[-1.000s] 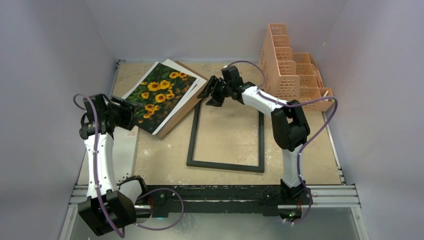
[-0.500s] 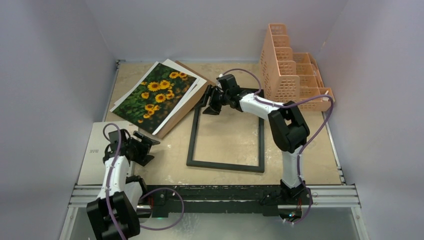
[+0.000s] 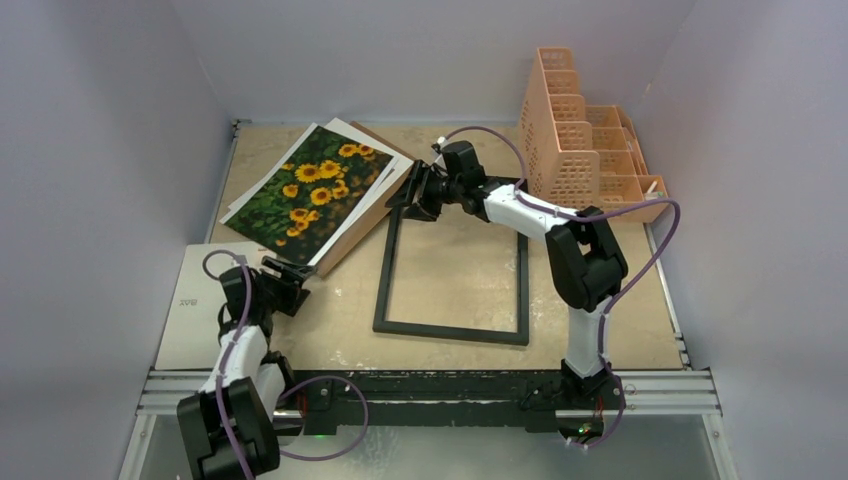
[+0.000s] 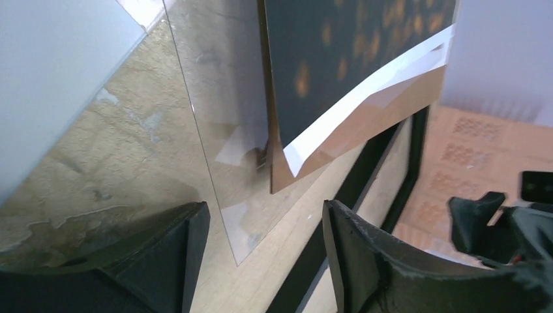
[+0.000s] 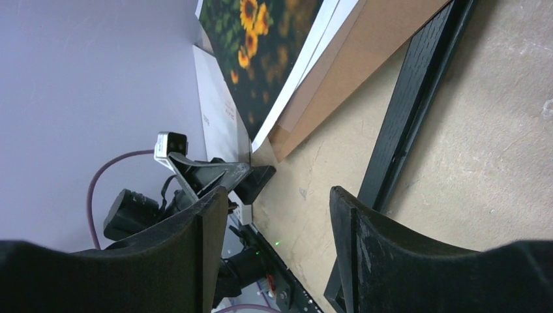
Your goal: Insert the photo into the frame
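The left gripper's fingers are low over the tabletop, with the corner of the clear pane between them, so the left gripper needs to close on it.
The sunflower photo [image 3: 312, 188] lies at the back left on a brown backing board [image 3: 364, 225]. The thin black frame [image 3: 450, 331] lies flat mid-table, bare tabletop showing through it. My left gripper [image 3: 287, 283] is open and empty, low over the table near the board's near corner. In the left wrist view the gripper [image 4: 264, 225] faces the corner of a clear pane [image 4: 225, 163], with the photo [image 4: 345, 45] and frame [image 4: 362, 195] beyond. My right gripper [image 3: 415, 195] is open and empty at the frame's far-left corner. In the right wrist view it [image 5: 270, 202] hangs beside the frame [image 5: 404, 111] and photo [image 5: 267, 45].
A peach mesh organizer [image 3: 580, 140] stands at the back right. A pale grey plate [image 3: 195, 320] lies at the near left beside my left arm. Lilac walls close in the left, back and right sides.
My left arm has pulled back from the photo's near-left corner and dropped low toward the near right. My right gripper has barely moved at the frame's far-left corner.
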You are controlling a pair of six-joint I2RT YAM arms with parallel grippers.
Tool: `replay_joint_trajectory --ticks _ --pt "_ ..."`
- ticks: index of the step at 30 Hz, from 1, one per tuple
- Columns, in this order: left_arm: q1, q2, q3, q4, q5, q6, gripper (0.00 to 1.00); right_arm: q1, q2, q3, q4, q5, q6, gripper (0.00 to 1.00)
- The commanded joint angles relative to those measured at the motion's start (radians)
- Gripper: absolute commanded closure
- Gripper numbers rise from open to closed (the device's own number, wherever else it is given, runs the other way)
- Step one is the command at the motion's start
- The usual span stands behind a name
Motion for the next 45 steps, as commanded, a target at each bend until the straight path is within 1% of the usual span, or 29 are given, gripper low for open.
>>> replay_joint_trajectory --ticks 1,3,8,13,16,20,22,24,25,28,30,31,33,38,42,45 --pt "-0.001 -0.081 -0.116 0.21 -0.047 -0.109 0.38 -0.002 -0.019 0.04 -0.002 -0.023 -0.034 0.39" --pt "-0.001 -0.081 -0.144 0.271 -0.031 -0.141 0.41 -0.003 -0.011 0.06 -0.007 -0.03 -0.048 0.4" --pt "-0.001 -0.064 -0.139 0.28 -0.034 -0.151 0.45 -0.003 -0.015 0.064 0.017 -0.056 -0.059 0.41" --pt "-0.001 -0.043 -0.153 0.363 -0.036 -0.17 0.55 -0.01 -0.006 0.069 0.024 -0.074 -0.063 0.42" --pt "-0.001 -0.01 -0.153 0.402 -0.035 -0.171 0.63 -0.013 -0.002 0.081 0.02 -0.081 -0.071 0.42" --pt "-0.001 0.025 -0.142 0.426 -0.012 -0.172 0.78 -0.014 -0.005 0.084 0.02 -0.076 -0.079 0.42" --pt "-0.001 0.026 -0.13 0.417 -0.005 -0.175 0.89 -0.015 -0.007 0.086 0.02 -0.073 -0.081 0.41" --pt "-0.001 0.014 -0.107 0.392 -0.001 -0.18 0.98 -0.017 -0.009 0.084 0.017 -0.07 -0.083 0.41" --pt "-0.001 0.003 -0.091 0.363 0.002 -0.187 1.0 -0.016 -0.01 0.084 0.015 -0.068 -0.083 0.41" --pt "-0.001 -0.04 -0.023 0.265 0.012 -0.22 1.0 -0.017 -0.016 0.084 0.003 -0.055 -0.085 0.41" --pt "-0.001 -0.059 0.036 0.17 0.024 -0.276 1.0 -0.018 -0.017 0.09 -0.013 -0.039 -0.085 0.41" --pt "-0.001 -0.065 0.053 0.153 0.034 -0.299 1.0 -0.018 -0.018 0.093 -0.022 -0.033 -0.085 0.41" --pt "-0.001 -0.067 0.095 0.112 0.064 -0.359 1.0 -0.018 -0.02 0.096 -0.033 -0.022 -0.085 0.41" --pt "-0.001 -0.058 0.21 -0.096 0.102 -0.466 1.0 -0.018 -0.009 0.121 -0.086 0.005 -0.096 0.39" --pt "-0.001 -0.071 0.228 -0.092 0.163 -0.582 1.0 -0.018 0.007 0.128 -0.085 0.011 -0.09 0.36" --pt "-0.001 -0.097 0.273 -0.124 0.179 -0.613 1.0 -0.018 0.016 0.139 -0.069 0.018 -0.07 0.34"
